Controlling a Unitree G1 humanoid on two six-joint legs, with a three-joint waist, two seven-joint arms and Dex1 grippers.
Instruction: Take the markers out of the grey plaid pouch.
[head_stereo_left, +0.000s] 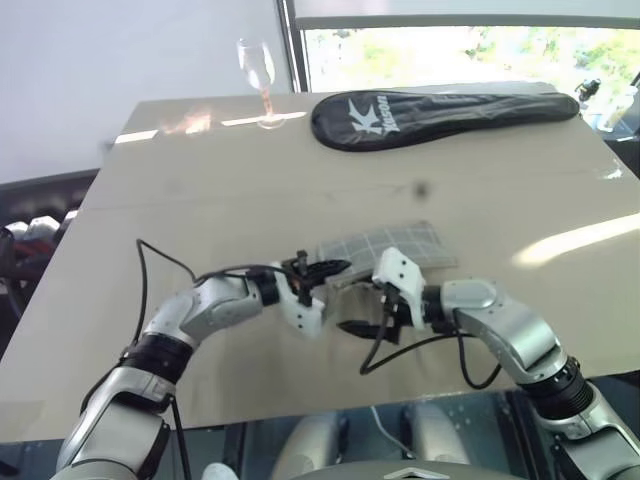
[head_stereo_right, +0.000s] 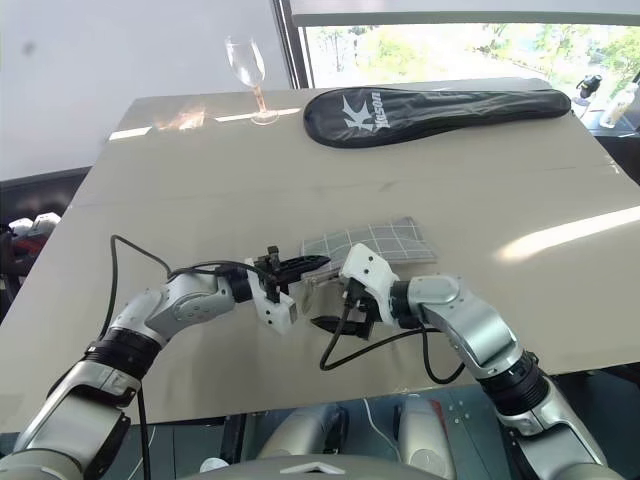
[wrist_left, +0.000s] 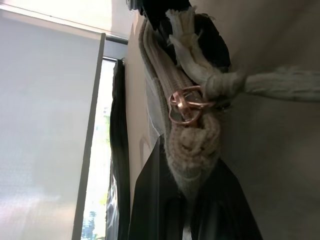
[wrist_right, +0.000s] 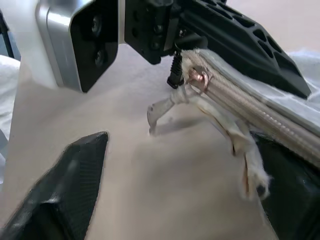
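My right gripper grabs the zipper by its corded pull tab (wrist_right: 235, 140) next, to open the pouch for the markers.
The grey plaid pouch (head_stereo_left: 392, 245) lies flat in the middle of the table. My left gripper (head_stereo_left: 333, 268) is shut on its near left end, right at the zipper edge (wrist_left: 160, 75), where a copper ring (wrist_left: 186, 105) and a knotted white cord (wrist_right: 235, 135) hang. My right gripper (head_stereo_left: 365, 312) stands open just in front of that end, pointing left. Its fingers (wrist_right: 55, 195) sit on either side of the dangling cord and touch nothing. The markers are hidden.
A long black racket cover (head_stereo_left: 440, 115) lies across the far side of the table (head_stereo_left: 200, 200). An empty wine glass (head_stereo_left: 262, 80) stands at the far left corner. Black cables loop over the table near both wrists.
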